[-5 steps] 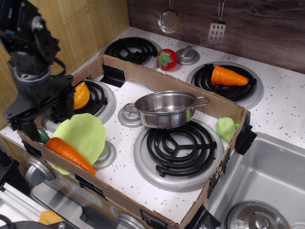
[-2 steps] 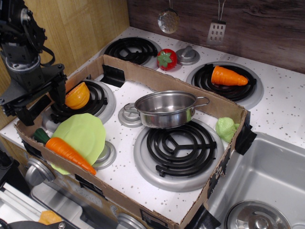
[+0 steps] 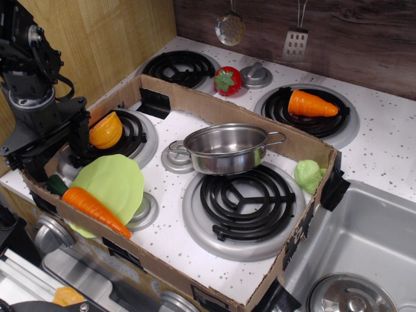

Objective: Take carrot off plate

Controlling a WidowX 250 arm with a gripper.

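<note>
I need to grab the long orange carrot's dark green stem end point(image 3: 56, 184) next with my gripper, and then take the carrot off the lime-green plate point(image 3: 117, 179).
The long orange carrot point(image 3: 95, 210) with its dark green stem end lies across the near-left edge of the lime-green plate point(image 3: 117, 179), at the front left of the stove inside the cardboard frame. My gripper point(image 3: 55, 148) hangs just behind and left of the plate, above the carrot's stem end. Its two black fingers point(image 3: 82, 132) are spread apart and hold nothing. It does not touch the carrot.
A steel pot point(image 3: 227, 148) stands mid-stove. A yellow-orange toy point(image 3: 106, 130) sits on the left burner beside my gripper. A stubby carrot point(image 3: 312, 104), a red tomato point(image 3: 227, 80) and a lettuce piece point(image 3: 309, 175) lie farther off. The cardboard wall point(image 3: 195, 104) rings the area; the sink point(image 3: 364, 240) is to the right.
My gripper has risen and drawn back to the left from just above the carrot's stem end. The carrot and plate have not moved.
</note>
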